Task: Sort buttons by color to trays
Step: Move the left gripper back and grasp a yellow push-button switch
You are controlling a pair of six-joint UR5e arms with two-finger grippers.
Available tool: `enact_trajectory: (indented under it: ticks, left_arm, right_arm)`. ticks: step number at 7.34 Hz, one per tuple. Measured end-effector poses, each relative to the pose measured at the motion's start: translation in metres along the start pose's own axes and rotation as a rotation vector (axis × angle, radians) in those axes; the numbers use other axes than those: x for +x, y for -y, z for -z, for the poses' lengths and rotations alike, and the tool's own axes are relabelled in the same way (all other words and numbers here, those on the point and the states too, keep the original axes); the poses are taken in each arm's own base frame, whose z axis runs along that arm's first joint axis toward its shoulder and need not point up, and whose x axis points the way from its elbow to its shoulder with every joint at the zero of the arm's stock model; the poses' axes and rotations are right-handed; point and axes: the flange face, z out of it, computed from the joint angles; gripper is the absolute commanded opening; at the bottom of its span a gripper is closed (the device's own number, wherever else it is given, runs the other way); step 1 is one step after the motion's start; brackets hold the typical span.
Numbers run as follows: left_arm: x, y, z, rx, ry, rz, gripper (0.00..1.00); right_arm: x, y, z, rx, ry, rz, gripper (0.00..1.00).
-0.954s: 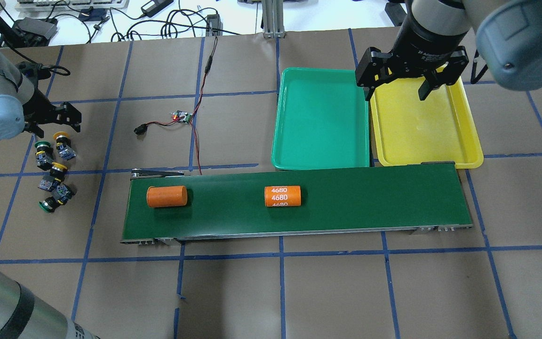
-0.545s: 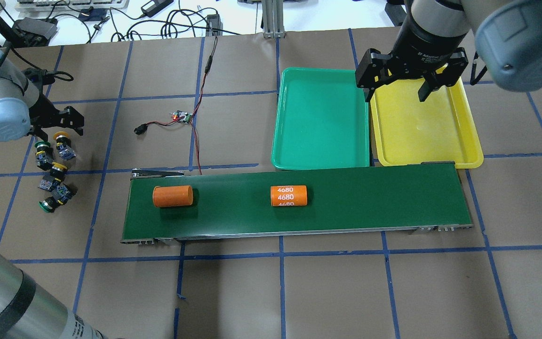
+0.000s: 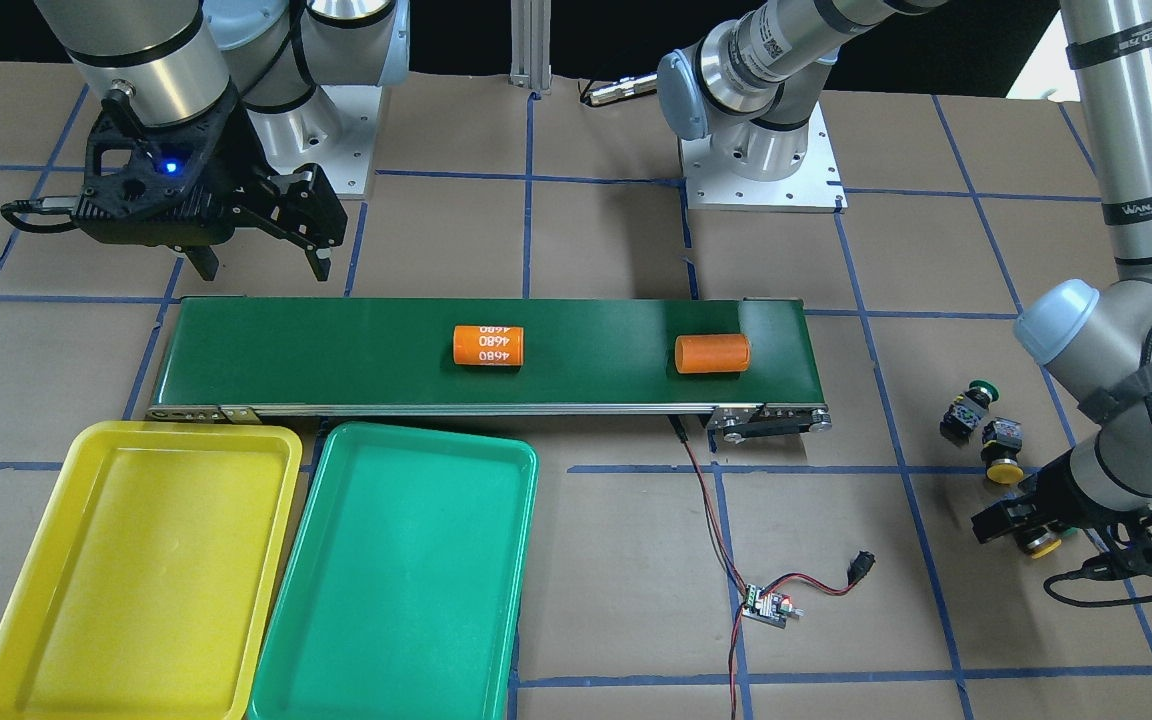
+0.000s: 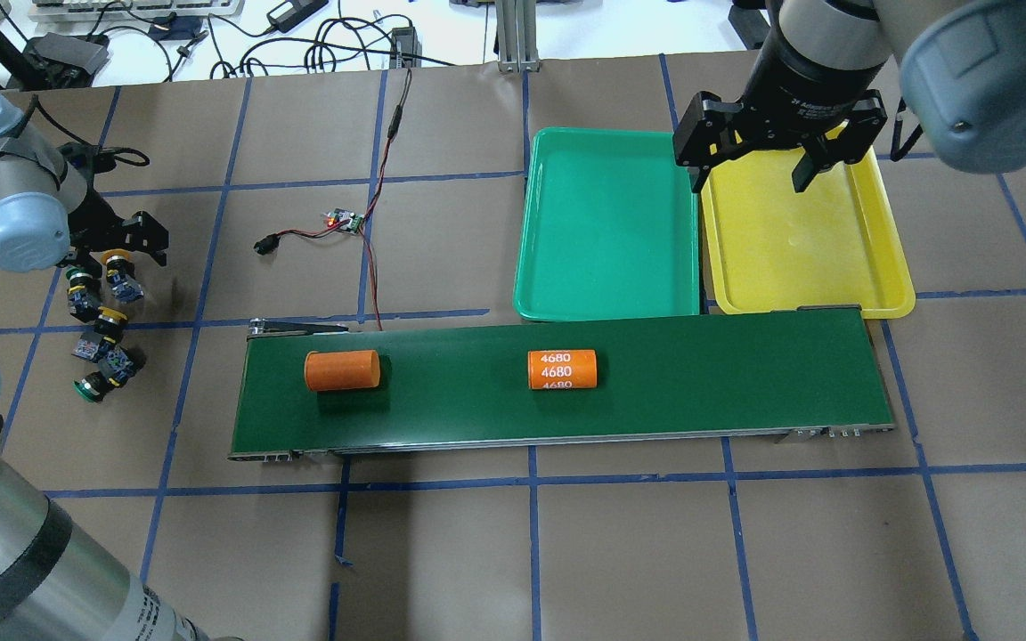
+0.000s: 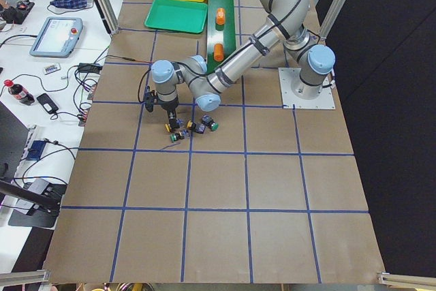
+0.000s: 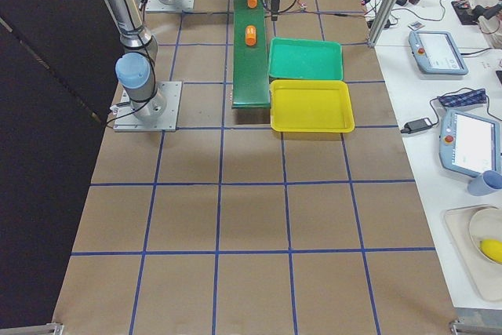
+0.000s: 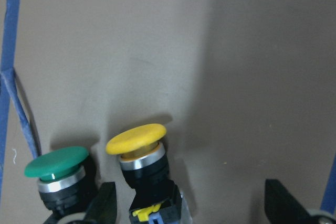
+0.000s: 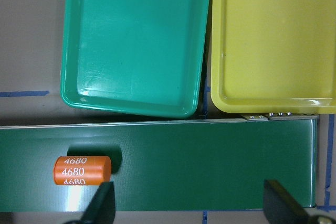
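Observation:
My left gripper closes on the yellow button now, since its fingers reach down near the tabletop on either side of the black body.
Several buttons lie in a cluster at the table's left end. My left gripper hangs open right over a yellow button; in the left wrist view that yellow button stands just inside the left finger, with a green button outside it. Another yellow button and a green button lie nearer. My right gripper is open and empty, high above the belt and the near ends of the green tray and the yellow tray. Nothing lies in either tray.
A dark green conveyor belt runs in front of the trays and carries a plain orange cylinder and one marked 4680. A small circuit board with red and black wires lies beyond the belt's left end.
My left gripper has moved right, down onto the far end of the button cluster. Both orange cylinders have travelled right along the belt. The right gripper has stayed put.

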Motion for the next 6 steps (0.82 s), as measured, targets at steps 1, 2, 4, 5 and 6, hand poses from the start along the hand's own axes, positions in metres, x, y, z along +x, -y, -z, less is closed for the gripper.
enact_trajectory:
  ticks: [1, 2, 4, 5, 6]
  left_arm:
    - [-0.0009, 0.0006, -0.0035, -0.007, 0.008, 0.001, 0.93]
    - [-0.0022, 0.0012, -0.0071, -0.015, 0.019, 0.003, 0.42]
    - [-0.0027, 0.0013, -0.0117, -0.024, 0.025, 0.004, 0.0]
    - [-0.003, 0.0012, -0.0101, -0.023, 0.024, 0.001, 0.0]
    - [-0.0029, 0.0007, -0.0027, -0.015, 0.023, -0.008, 0.0]
  right_arm:
    - [0.0, 0.0, 0.0, 0.0, 0.0, 0.0, 1.0]
    - [0.0, 0.0, 0.0, 0.0, 0.0, 0.0, 1.0]
    - [0.0, 0.0, 0.0, 0.0, 0.0, 0.0, 1.0]
    - [0.0, 0.0, 0.0, 0.0, 0.0, 0.0, 1.0]
    - [0.0, 0.0, 0.0, 0.0, 0.0, 0.0, 1.0]
